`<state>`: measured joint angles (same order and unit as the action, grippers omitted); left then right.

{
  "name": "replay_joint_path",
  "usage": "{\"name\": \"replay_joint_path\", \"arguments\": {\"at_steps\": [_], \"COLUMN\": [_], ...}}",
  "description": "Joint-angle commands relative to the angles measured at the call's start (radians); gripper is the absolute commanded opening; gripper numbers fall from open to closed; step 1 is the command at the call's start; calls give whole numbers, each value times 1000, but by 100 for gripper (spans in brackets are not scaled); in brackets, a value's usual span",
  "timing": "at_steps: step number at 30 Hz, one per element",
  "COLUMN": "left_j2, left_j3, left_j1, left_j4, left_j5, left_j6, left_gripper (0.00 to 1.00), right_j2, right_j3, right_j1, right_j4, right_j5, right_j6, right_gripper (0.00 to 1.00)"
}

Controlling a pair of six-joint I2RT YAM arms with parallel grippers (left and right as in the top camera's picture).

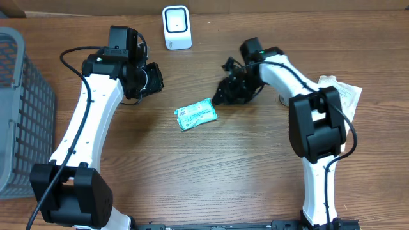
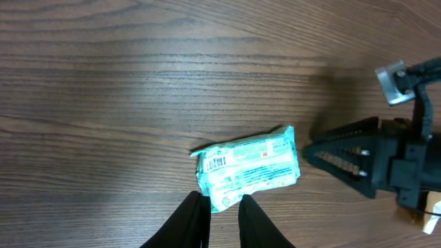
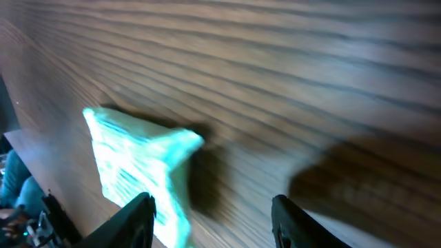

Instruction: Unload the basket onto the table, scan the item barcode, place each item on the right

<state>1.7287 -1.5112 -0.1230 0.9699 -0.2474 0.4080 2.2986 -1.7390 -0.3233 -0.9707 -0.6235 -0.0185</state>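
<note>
The teal packet (image 1: 195, 115) has to be scanned, so my right gripper will next grab it by the packet's end away from the barcode. The barcode then stays uncovered.
The item is a teal packet (image 1: 195, 115) lying flat on the wooden table, with a small barcode showing near its left end (image 2: 216, 162). My left gripper (image 1: 153, 80) hovers up and left of the packet; its jaws stand a narrow gap apart (image 2: 224, 207) with nothing between them. My right gripper (image 1: 223, 94) hangs just right of the packet, open and empty (image 3: 215, 217). The right wrist view is blurred, and the packet (image 3: 134, 165) shows near the left finger. A white scanner (image 1: 176, 27) stands at the back edge.
A grey mesh basket (image 1: 19, 108) fills the far left of the table. A white bag (image 1: 344, 92) lies at the right behind the right arm. In the left wrist view the right gripper (image 2: 337, 155) points at the packet from the right.
</note>
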Motion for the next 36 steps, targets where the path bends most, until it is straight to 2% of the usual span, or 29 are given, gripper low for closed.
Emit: {"name": "replay_joint_path", "arguments": {"at_steps": [1, 15, 24, 29, 36], "left_j2": [31, 174, 304, 330, 330], "left_j3": [29, 195, 197, 197, 197], "left_j1": [-9, -104, -146, -146, -146], "left_j4": [-2, -206, -225, -227, -231], "left_j5": [20, -32, -34, -34, -34], "left_j6": [-4, 72, 118, 139, 139], "left_gripper": [18, 4, 4, 4, 4], "right_j2": [9, 10, 10, 10, 10], "right_j3": [32, 117, 117, 117, 137], "right_j1": [-38, -78, -78, -82, -107], "right_j4": [36, 154, 158, 150, 149], "right_j5": [19, 28, 27, 27, 27], "right_j6": [-69, -139, -139, -139, -140], "right_gripper": [53, 51, 46, 31, 32]}}
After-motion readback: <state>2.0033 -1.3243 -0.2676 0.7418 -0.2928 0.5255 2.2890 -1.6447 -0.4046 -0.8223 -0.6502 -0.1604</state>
